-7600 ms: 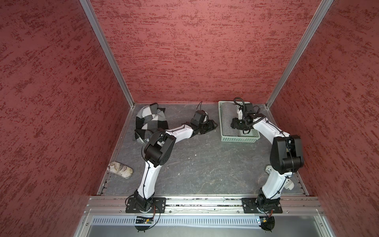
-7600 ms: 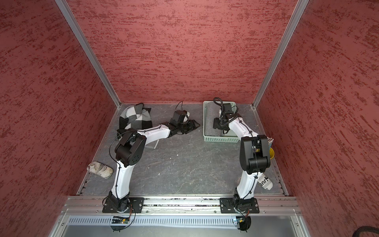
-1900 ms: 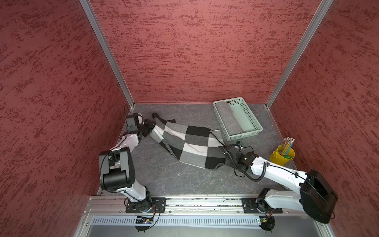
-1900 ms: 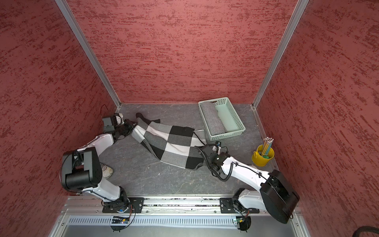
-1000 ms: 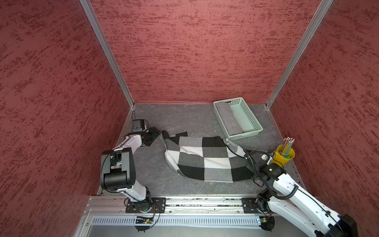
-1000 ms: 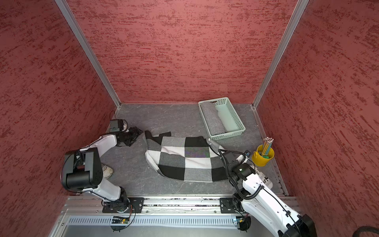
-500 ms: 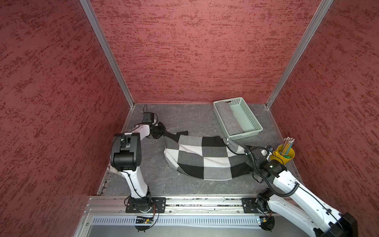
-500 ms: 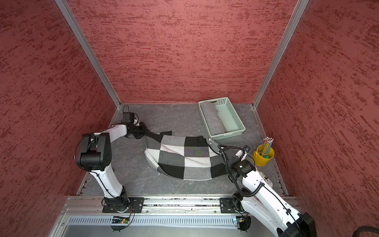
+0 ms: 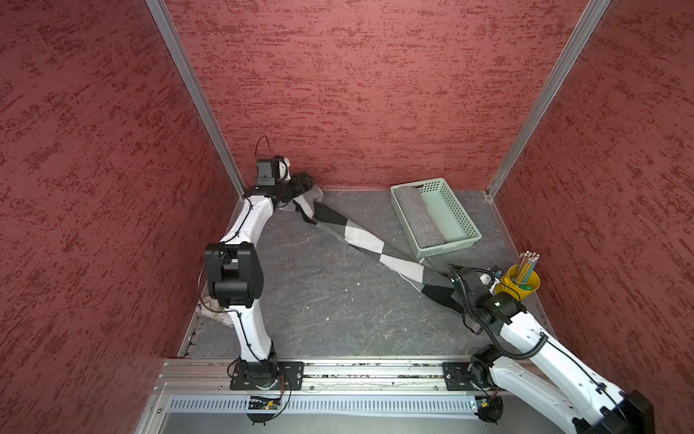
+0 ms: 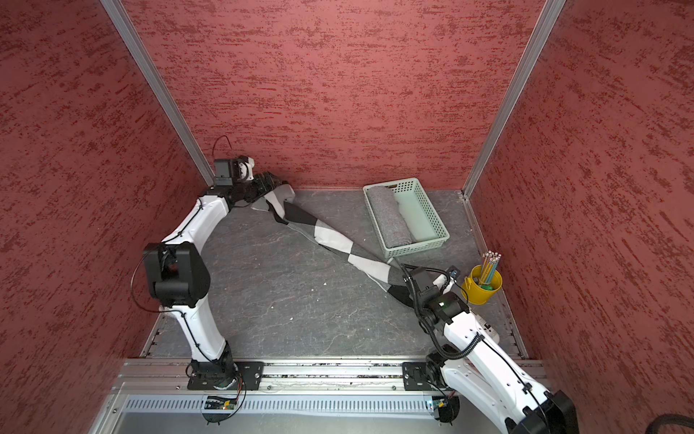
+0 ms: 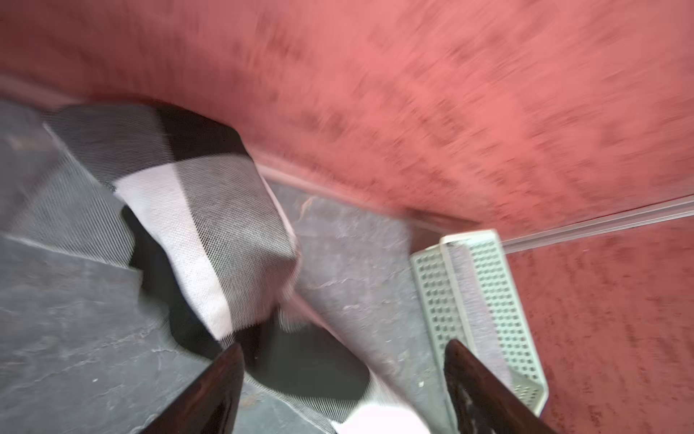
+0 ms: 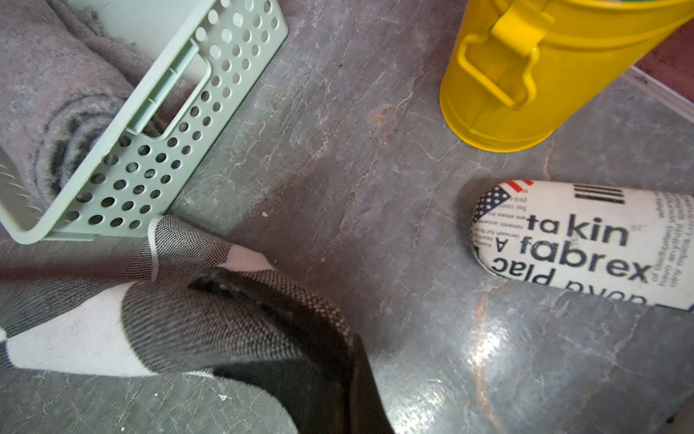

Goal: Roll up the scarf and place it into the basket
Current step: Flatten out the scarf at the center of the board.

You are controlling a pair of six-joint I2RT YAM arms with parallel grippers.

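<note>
The left gripper grips the scarf by its back end next, opposite my right gripper's hold, to spread and fold the scarf for rolling.
The black, grey and white checked scarf (image 9: 360, 235) (image 10: 330, 233) lies stretched in a narrow diagonal band from the back left corner to the front right. My left gripper (image 9: 304, 184) (image 11: 343, 349) is at its back end, jaws wide open, with scarf cloth (image 11: 210, 210) lying between and beyond the fingers. At the front end of the scarf (image 12: 187, 327), my right gripper (image 9: 462, 280) (image 12: 351, 360) is shut on the cloth. The mint-green basket (image 9: 447, 248) (image 10: 417, 248) (image 12: 157, 158) stands at the back right, just behind the scarf.
A grey rolled cloth (image 9: 420, 214) lies in the basket. A yellow pencil cup (image 9: 520, 285) (image 12: 525, 75) stands by the right wall, close to my right gripper. A white printed pouch (image 12: 582, 244) lies in front of it. Red walls close in the back corner.
The scarf, spread wide in the middle before, is now pulled into a long thin band. My left gripper moved back to the corner by the wall and its jaws have opened.
</note>
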